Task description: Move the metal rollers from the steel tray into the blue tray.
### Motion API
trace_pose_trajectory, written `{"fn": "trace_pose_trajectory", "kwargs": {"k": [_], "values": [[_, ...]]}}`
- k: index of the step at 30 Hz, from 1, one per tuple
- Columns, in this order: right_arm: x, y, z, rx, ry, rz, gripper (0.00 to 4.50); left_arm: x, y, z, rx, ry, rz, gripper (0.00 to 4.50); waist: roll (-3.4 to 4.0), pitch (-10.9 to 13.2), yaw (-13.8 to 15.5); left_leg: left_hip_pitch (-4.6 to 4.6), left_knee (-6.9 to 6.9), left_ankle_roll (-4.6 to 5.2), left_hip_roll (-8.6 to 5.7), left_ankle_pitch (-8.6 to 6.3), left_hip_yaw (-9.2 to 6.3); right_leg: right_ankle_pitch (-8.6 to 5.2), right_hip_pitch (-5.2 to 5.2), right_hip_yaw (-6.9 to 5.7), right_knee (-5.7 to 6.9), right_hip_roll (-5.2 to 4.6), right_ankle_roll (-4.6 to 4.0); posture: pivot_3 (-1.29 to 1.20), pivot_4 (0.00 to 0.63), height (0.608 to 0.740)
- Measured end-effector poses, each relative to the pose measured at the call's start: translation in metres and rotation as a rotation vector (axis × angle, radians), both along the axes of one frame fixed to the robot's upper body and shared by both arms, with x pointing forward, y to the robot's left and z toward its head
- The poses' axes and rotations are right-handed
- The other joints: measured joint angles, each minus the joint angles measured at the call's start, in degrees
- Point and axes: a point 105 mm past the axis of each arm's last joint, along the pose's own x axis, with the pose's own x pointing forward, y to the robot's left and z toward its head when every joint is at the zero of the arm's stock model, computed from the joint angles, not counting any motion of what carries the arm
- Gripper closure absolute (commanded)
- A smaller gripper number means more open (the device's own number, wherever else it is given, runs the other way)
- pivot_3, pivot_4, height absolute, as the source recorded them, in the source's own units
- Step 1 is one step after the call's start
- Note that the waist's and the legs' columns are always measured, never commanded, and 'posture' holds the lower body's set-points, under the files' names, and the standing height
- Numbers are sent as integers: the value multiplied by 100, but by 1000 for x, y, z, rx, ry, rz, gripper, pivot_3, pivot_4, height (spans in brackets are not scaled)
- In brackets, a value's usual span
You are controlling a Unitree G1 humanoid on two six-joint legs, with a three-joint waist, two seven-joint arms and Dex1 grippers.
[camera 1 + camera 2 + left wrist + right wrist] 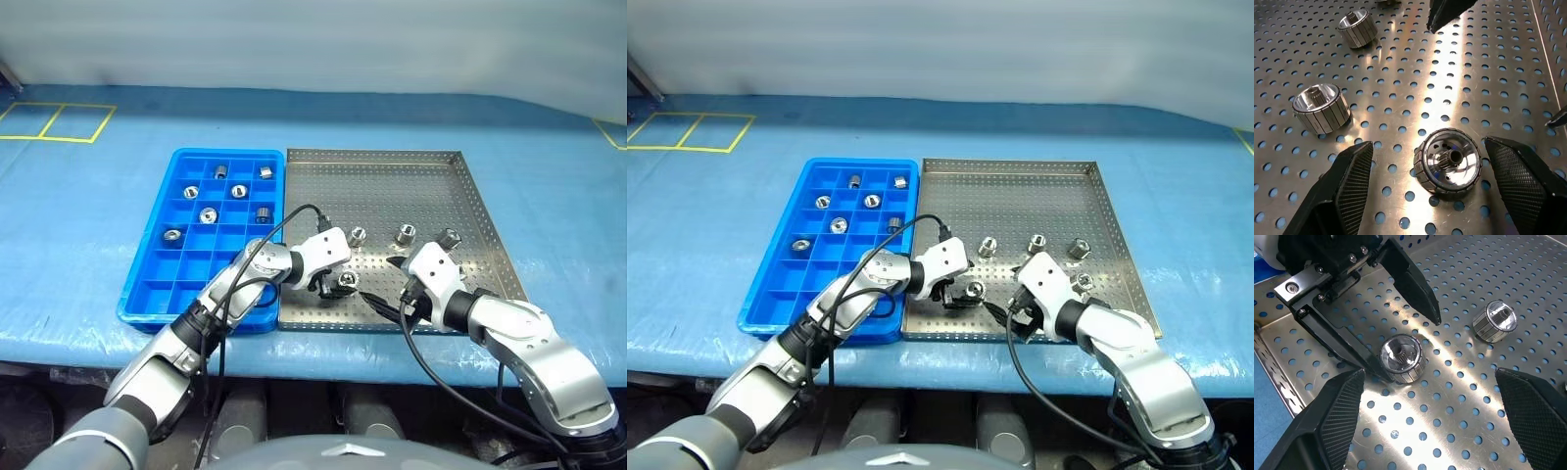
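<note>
My left fingertips stand beside the roller's ribbed side (348, 281) (1426, 172), low over the steel tray's perforated bottom, so it is now time for my left gripper to close on the roller.
The steel tray (382, 176) lies right of the blue tray (147, 294). Several metal rollers (239, 191) sit in the blue tray's compartments. Three more rollers (405, 233) stand in a row on the steel tray's perforated floor. Another roller (1449, 161) lies near the steel tray's front edge, between the fingers of my open left gripper (338, 281). One finger is close against its side and the other stands apart. My right gripper (1432, 431) is open and holds nothing, just right of that roller and pointing at it.
Both trays rest on a blue-covered table (88, 245) with yellow tape markings (59, 119) at the far left. A black cable (294, 217) loops over the blue tray's right rim. The steel tray's low rim (372, 325) runs just in front of both grippers.
</note>
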Motion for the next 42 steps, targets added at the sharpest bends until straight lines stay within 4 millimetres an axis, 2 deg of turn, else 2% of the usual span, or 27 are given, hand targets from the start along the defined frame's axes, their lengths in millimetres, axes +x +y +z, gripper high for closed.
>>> {"fn": "trace_pose_trajectory", "kwargs": {"k": [3,6,18,19,30,33,42], "values": [[1,0,0,-1,-4,-5,0,0,-1,-2,5,2,2,1163,0,0,4,0,0,0,0,0,0,0,1,0,0,0,0,24,150,740],[1,0,1,0,-10,-2,0,-2,-3,-3,-2,11,-3,2120,0,0,4,0,0,0,0,0,0,0,0,0,0,-1,1,24,150,740],[5,5,-1,18,-23,12,0,-4,-3,-3,-23,34,-6,2120,0,0,16,1,1,0,-1,0,0,1,1,1,2,-1,1,45,150,740],[5,4,-2,17,-21,10,0,-4,-3,-3,-25,35,-5,2478,0,0,17,1,1,0,-1,0,0,1,1,1,2,0,1,45,150,740],[6,4,-4,9,-18,14,0,-5,-4,-4,-34,33,-9,2478,1,0,21,2,1,0,0,0,0,1,1,1,4,1,2,44,150,740],[6,4,-4,9,-18,15,0,-7,-6,-4,-42,38,-11,2770,0,0,25,1,1,0,0,0,0,1,1,1,3,1,2,44,150,740],[10,6,-4,14,-14,28,0,-2,2,-1,-53,29,18,2774,1,0,33,3,2,0,1,0,-1,1,2,1,5,2,2,73,150,740]]}}
